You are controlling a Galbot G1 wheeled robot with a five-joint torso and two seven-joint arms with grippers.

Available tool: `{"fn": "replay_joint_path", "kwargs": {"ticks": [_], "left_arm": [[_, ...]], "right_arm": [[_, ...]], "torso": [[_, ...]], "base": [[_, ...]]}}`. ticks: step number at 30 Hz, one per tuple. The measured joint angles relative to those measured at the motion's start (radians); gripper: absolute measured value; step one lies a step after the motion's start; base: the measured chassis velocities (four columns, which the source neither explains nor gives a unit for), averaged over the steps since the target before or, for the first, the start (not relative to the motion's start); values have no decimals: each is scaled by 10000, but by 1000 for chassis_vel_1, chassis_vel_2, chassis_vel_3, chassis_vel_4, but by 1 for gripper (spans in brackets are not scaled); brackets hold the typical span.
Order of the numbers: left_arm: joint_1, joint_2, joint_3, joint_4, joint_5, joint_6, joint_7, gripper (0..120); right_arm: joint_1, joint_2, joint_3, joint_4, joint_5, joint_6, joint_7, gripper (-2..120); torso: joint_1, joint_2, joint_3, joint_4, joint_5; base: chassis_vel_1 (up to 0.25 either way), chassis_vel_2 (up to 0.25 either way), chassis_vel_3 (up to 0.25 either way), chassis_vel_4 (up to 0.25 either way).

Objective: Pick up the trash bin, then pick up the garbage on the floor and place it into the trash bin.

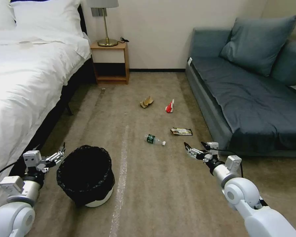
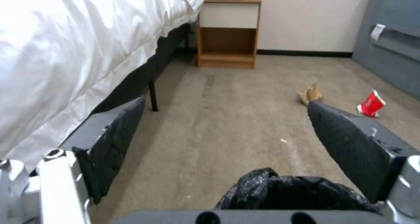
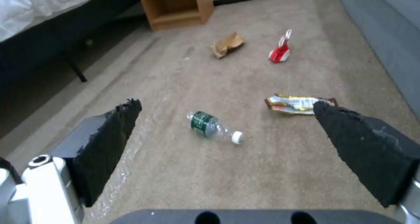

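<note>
The left gripper grabs the trash bin by its thin rim (image 1: 61, 168) next, since the trash bin's round body (image 1: 88, 183) is too wide for my fingers.
The trash bin (image 1: 88, 187), white with a black bag liner, stands upright on the carpet at the front left; its liner (image 2: 297, 192) shows just below my left gripper. My left gripper (image 1: 60, 154) (image 2: 225, 102) hangs open beside the bin's left rim, apart from it. The garbage lies on the floor ahead: a clear bottle with a green label (image 1: 154, 139) (image 3: 212, 126), a silver-and-yellow snack wrapper (image 1: 181, 131) (image 3: 293, 104) with brown ends, a red-and-white packet (image 1: 169, 107) (image 3: 280, 51) and a tan paper wad (image 1: 146, 102) (image 3: 226, 45). My right gripper (image 1: 194, 144) (image 3: 226, 103) is open, above the floor just right of the bottle.
A bed with white sheets (image 1: 23, 82) runs along the left, close to the bin. A wooden nightstand (image 1: 110, 62) with a lamp stands at the back wall. A grey-blue sofa (image 1: 246, 98) lines the right side. Open carpet lies between bed and sofa.
</note>
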Motion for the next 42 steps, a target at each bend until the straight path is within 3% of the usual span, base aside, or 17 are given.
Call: {"fn": "replay_joint_path", "kwargs": {"ticks": [12,29,37,39,40,42], "left_arm": [[-6,230,-150,46,-462,87,2,99],[107,89,12,2,-601,552,3,99],[143,370,32,-386,-1919,1565,-1120,100],[122,682,2,-543,-2616,2134,-1845,100],[122,682,2,-543,-2616,2134,-1845,100],[42,1034,-58,-725,-3392,2819,-2463,100]], "right_arm": [[481,0,-245,-215,106,-51,39,100],[631,-19,-310,-430,102,-8,-25,100],[709,68,-388,-611,17,27,-112,100],[769,158,-451,-723,-85,38,-124,100],[769,158,-451,-723,-85,38,-124,100],[790,246,-494,-849,-242,59,-153,100]], "torso": [[0,0,0,0,0],[0,0,0,0,-1],[0,0,0,0,0],[0,0,0,1,-1],[0,0,0,1,-1],[0,0,0,1,0]], "base": [[0,0,0,0],[0,0,0,0],[0,0,0,0],[0,0,0,0],[0,0,0,0],[0,0,0,0]]}}
